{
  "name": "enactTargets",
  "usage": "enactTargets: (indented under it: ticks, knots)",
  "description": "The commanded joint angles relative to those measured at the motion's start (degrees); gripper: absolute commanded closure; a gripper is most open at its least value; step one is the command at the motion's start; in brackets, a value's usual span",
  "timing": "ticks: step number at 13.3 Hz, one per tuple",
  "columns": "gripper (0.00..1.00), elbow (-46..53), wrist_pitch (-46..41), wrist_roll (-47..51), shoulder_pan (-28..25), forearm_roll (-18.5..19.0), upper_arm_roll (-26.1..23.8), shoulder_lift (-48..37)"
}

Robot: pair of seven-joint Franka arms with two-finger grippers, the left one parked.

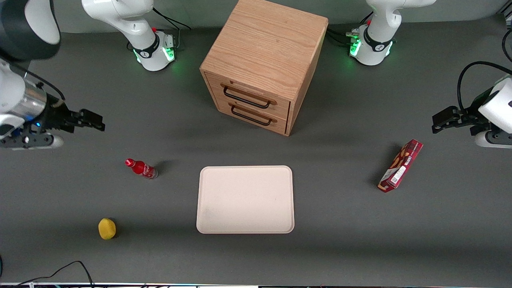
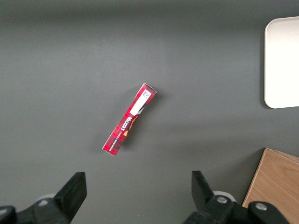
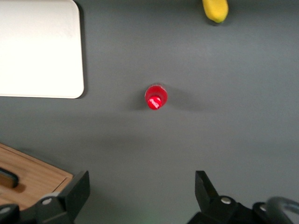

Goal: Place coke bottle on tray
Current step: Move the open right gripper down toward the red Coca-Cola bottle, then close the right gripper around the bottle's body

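Note:
The coke bottle needs to go on the tray point(image 1: 245, 199). My right gripper should grab the bottle next by its red cap end point(image 1: 129, 162) to put it there.
The small red coke bottle point(image 1: 141, 168) stands upright on the grey table, beside the tray on the working arm's side. In the right wrist view I look down on its red cap point(image 3: 156, 98). The cream-beige tray point(image 1: 245, 199) lies flat in the middle of the table, nearer the front camera than the cabinet; it also shows in the right wrist view point(image 3: 39, 49). My right gripper point(image 1: 90, 120) hangs high above the table, farther from the front camera than the bottle. It is open and empty point(image 3: 140, 193).
A wooden two-drawer cabinet point(image 1: 262, 64) stands farther from the front camera than the tray. A yellow lemon point(image 1: 107, 228) lies nearer the front camera than the bottle. A long red snack box point(image 1: 401, 165) lies toward the parked arm's end.

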State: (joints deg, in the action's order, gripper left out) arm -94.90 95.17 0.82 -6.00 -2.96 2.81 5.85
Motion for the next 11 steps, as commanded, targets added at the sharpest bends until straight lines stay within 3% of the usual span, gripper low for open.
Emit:
enactTargets:
  ticks: [1, 11]
  knots:
    - [0.00, -7.5, 8.2, -7.3, 1.2, -1.4, 0.3, 1.2]
    - [0.03, -29.1, 40.4, -7.9, 0.6, -0.6, -0.3, 2.4]
